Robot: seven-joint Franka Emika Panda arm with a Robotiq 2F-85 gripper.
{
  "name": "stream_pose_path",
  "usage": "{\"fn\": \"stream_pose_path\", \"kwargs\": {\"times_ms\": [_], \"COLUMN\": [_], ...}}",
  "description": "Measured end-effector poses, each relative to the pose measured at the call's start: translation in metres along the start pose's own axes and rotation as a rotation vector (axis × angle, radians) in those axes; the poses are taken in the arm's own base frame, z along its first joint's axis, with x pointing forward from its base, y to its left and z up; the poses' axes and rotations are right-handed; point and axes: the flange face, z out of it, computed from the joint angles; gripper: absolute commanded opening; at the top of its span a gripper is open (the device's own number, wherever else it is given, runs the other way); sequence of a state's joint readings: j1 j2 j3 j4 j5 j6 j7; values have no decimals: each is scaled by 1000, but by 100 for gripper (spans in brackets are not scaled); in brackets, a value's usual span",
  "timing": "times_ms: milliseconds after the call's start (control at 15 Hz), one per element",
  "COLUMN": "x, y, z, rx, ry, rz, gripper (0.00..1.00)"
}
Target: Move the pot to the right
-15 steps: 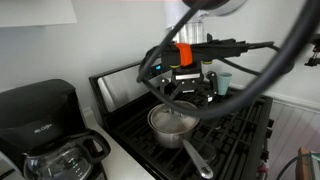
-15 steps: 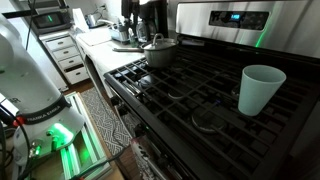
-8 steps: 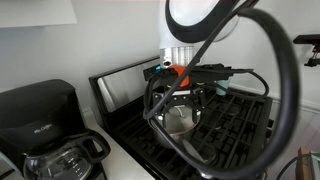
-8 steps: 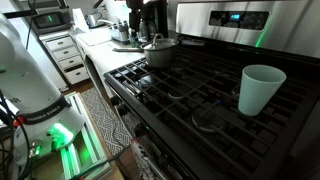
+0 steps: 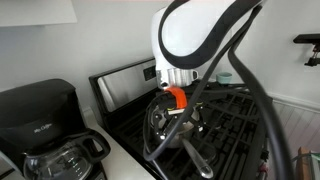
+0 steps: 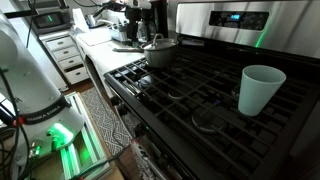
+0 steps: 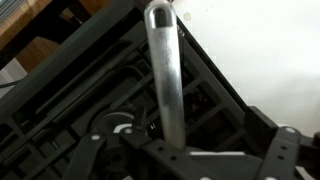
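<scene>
The handle runs beneath the gripper's spread fingers in the wrist view, so the robot isn't ready to close yet. The gripper needs to lower first and then close on the handle.
The pot is a small shiny steel saucepan on a far burner of the black stove. In an exterior view the arm hides most of the pot, and only its long handle shows, pointing to the stove's front edge. My gripper hangs just above the pot, near where the handle joins it. In the wrist view the handle runs down between the two spread fingers of my gripper. The jaws stand apart on either side of the handle and do not press on it.
A black coffee maker with a glass carafe stands on the counter beside the stove. A teal cup stands on a back burner. The stove's back panel rises behind the burners. A white wall is behind it.
The arm has swung over and come down. The gripper, which was held above and behind the pot, now sits low over the pot and its handle and hides the pot.
</scene>
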State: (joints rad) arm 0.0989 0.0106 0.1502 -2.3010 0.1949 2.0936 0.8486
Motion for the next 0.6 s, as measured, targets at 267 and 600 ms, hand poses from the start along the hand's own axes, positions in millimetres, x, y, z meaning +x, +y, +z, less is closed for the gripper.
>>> {"fn": "stream_pose_path", "kwargs": {"times_ms": [267, 600], "x": [0, 0], "y": [-8, -6], "z": [22, 44], "rx": [-8, 3], "ry": [-2, 14], "rz": [-13, -13], "gripper": [100, 80]}}
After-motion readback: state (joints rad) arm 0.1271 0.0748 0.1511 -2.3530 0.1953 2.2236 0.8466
